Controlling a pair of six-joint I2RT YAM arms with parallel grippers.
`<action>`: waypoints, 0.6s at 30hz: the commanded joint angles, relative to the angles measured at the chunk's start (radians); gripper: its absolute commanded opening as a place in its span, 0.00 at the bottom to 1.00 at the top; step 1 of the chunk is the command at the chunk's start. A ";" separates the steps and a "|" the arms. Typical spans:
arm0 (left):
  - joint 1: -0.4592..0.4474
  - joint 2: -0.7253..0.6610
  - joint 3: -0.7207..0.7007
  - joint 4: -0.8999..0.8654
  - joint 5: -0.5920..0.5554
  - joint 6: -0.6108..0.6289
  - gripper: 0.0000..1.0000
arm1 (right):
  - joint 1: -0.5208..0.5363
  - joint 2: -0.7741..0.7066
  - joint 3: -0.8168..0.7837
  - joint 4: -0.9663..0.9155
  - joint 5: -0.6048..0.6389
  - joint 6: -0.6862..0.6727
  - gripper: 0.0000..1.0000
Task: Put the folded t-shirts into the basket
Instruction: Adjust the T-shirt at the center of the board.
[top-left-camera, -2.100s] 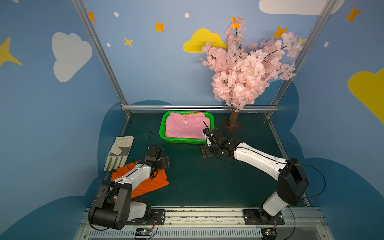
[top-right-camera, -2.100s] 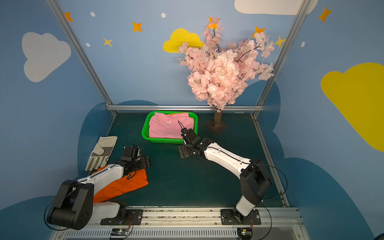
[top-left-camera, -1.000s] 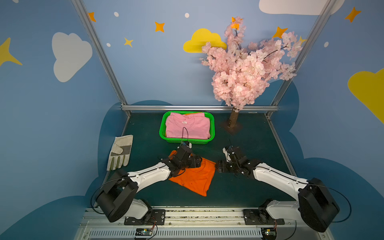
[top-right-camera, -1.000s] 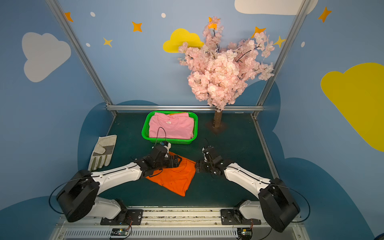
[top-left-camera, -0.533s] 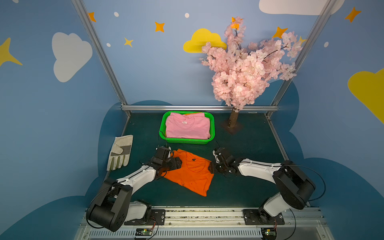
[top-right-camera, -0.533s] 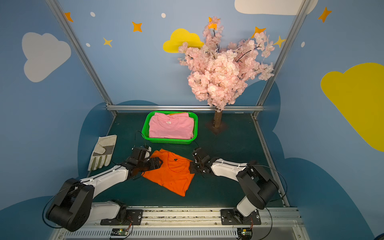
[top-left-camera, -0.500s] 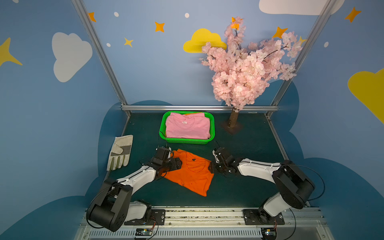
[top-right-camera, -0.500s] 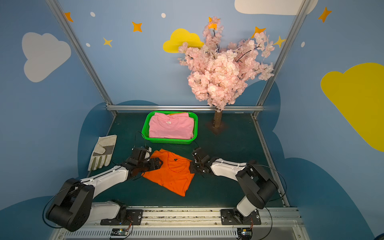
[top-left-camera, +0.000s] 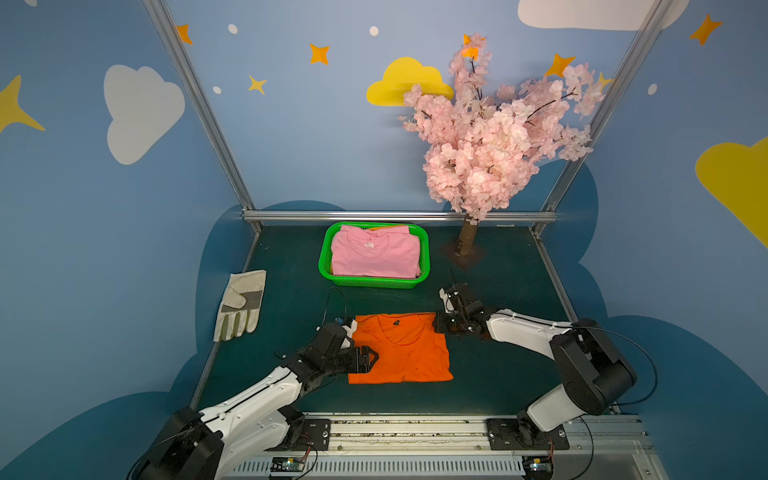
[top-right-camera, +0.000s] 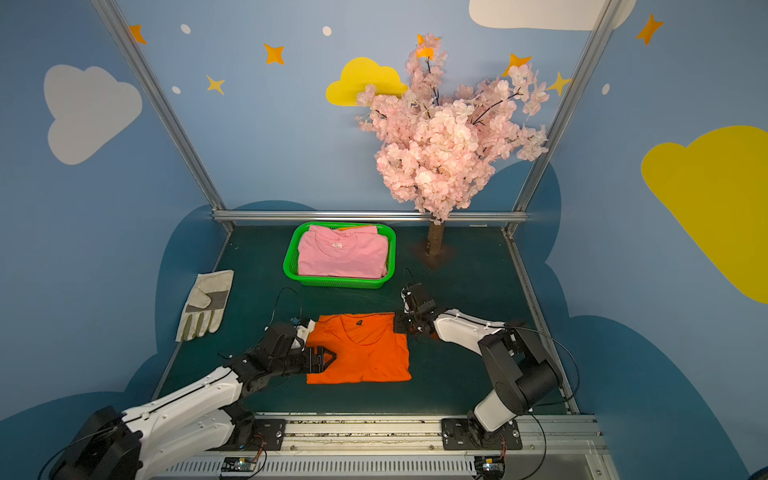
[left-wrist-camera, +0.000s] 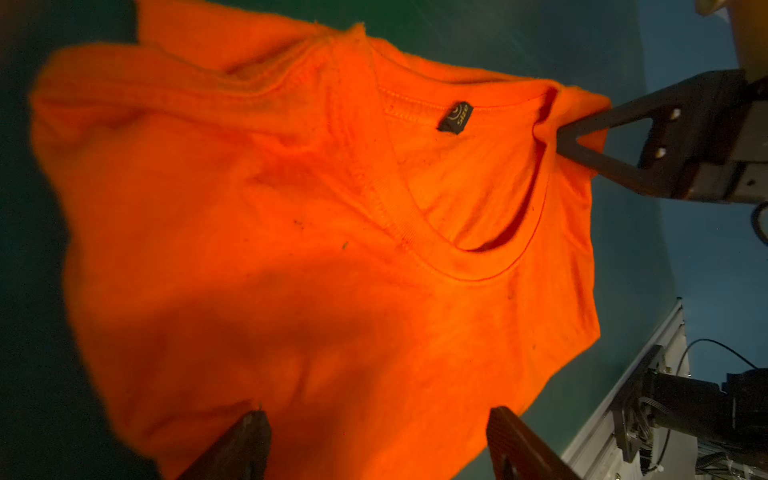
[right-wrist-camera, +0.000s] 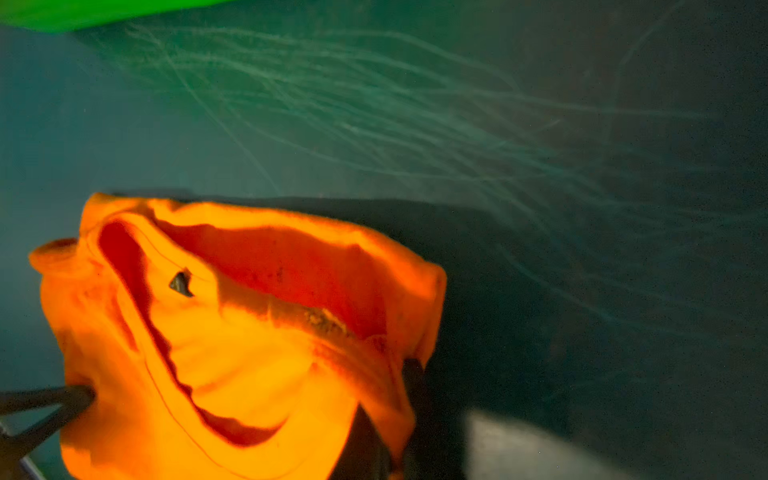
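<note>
My left gripper grabs the orange t-shirt's shoulder corner (top-left-camera: 363, 321) across its collar from my right gripper next, to lay the t-shirt folded into the basket (top-left-camera: 374, 284).
A bright orange folded t-shirt (top-left-camera: 401, 349) (top-right-camera: 361, 349) lies flat on the dark green table in front of the green basket (top-left-camera: 374, 284) (top-right-camera: 338, 283). A pink folded t-shirt (top-left-camera: 374, 257) (top-right-camera: 340, 257) fills the basket, with a yellow edge (top-left-camera: 384, 227) showing behind it. My left gripper (top-left-camera: 372, 358) (top-right-camera: 330, 357) (left-wrist-camera: 374, 440) is open, low over the orange shirt's left edge. My right gripper (top-left-camera: 438, 324) (top-right-camera: 397, 323) (right-wrist-camera: 390, 415) is shut on the orange shirt's far right corner, and the cloth (right-wrist-camera: 249, 353) bunches there.
A beige-and-grey work glove (top-left-camera: 241, 305) lies at the table's left edge. A pink blossom tree stands at the back right on its trunk (top-left-camera: 467, 245). Metal frame rails border the table on all sides.
The orange shirt has turned from skewed to square in front of the basket. My right gripper moved in and closed on its right corner. My left gripper slid down along the left edge, still open.
</note>
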 joint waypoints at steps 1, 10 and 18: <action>0.000 -0.082 0.010 -0.073 -0.076 0.005 0.86 | -0.033 -0.023 0.032 -0.072 -0.029 -0.075 0.01; 0.230 0.062 0.103 0.062 -0.007 0.193 0.87 | -0.052 0.019 0.070 -0.107 -0.060 -0.103 0.00; 0.254 0.474 0.286 0.112 0.139 0.299 0.87 | -0.052 0.022 0.066 -0.105 -0.066 -0.101 0.00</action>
